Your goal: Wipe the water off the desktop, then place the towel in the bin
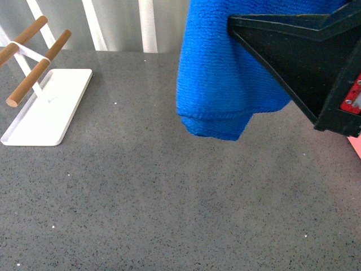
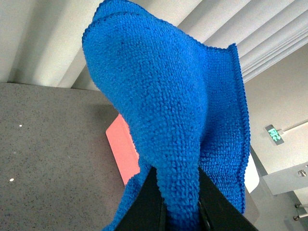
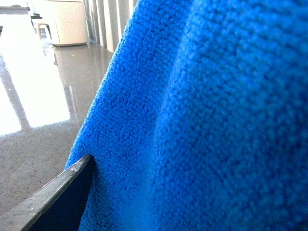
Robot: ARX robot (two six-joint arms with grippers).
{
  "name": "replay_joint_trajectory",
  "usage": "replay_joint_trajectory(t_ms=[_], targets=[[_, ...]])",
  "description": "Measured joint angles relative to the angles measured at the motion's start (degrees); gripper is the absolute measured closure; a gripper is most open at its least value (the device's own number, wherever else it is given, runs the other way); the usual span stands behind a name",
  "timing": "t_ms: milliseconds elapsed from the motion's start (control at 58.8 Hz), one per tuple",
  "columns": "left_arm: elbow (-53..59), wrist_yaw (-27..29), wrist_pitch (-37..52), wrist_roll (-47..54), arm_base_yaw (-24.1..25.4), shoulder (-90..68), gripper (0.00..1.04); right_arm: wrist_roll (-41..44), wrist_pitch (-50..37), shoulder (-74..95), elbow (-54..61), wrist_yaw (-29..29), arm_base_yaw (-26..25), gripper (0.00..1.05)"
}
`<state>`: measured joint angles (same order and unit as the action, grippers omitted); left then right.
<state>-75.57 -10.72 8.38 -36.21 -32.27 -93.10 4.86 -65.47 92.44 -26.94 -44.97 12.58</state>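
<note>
My right gripper will get the blue towel into the pink bin, so it will next grab the towel by its bunched fold (image 3: 202, 125).
The blue towel (image 1: 220, 73) hangs bunched above the far right part of the dark grey desktop (image 1: 169, 197), clear of it. My left gripper (image 2: 178, 197) is shut on the towel (image 2: 168, 106), a fold pinched between its black fingers (image 2: 147, 204). My right gripper (image 1: 265, 39) is open, a black wedge pressed against the towel's side. In the right wrist view the towel (image 3: 202, 120) fills about the right two thirds of the frame, and only one finger (image 3: 53, 197) shows. The pink bin shows as a sliver at the right edge (image 1: 356, 144) and behind the towel in the left wrist view (image 2: 122, 149).
A flat white tray (image 1: 48, 107) with wooden rods (image 1: 38, 69) stands at the far left of the desktop. White vertical panels (image 1: 101, 22) run behind the desktop's far edge.
</note>
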Motion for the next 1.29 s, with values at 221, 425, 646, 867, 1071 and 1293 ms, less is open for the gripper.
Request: replay_joint_trajectory(t_ms=[221,425,646,867,1071,1293], targets=[[0.0,0.0,0.0,0.0,0.0,0.0,1.0,0.3,0.0,1.0,-2.6,1.2,1.4,0.25],[0.0,0.0,0.0,0.0,-0.1,-0.1,1.0,-0.2,-1.1,1.1,-2.6,1.2,0.3,0.62],[0.0,0.1,0.0,0.0,-0.1,-0.1,1.0,-0.6,-1.7,1.1,-2.6,0.9,-1.4,0.97],[0.2,0.0,-0.2,0.0,0.5,-0.1,1.0,-0.7,-1.2,0.7,-2.5,0.0,-3.0,1.01],[0.3,-1.0,-1.1,0.1,3.0,-0.1,0.71,-0.2,0.9,-1.1,-1.8,-1.1,-5.4,1.01],[0.3,-2.6,-2.9,1.3,10.5,-0.1,0.37,0.1,3.2,-2.8,-1.6,-1.4,-9.6,1.01]])
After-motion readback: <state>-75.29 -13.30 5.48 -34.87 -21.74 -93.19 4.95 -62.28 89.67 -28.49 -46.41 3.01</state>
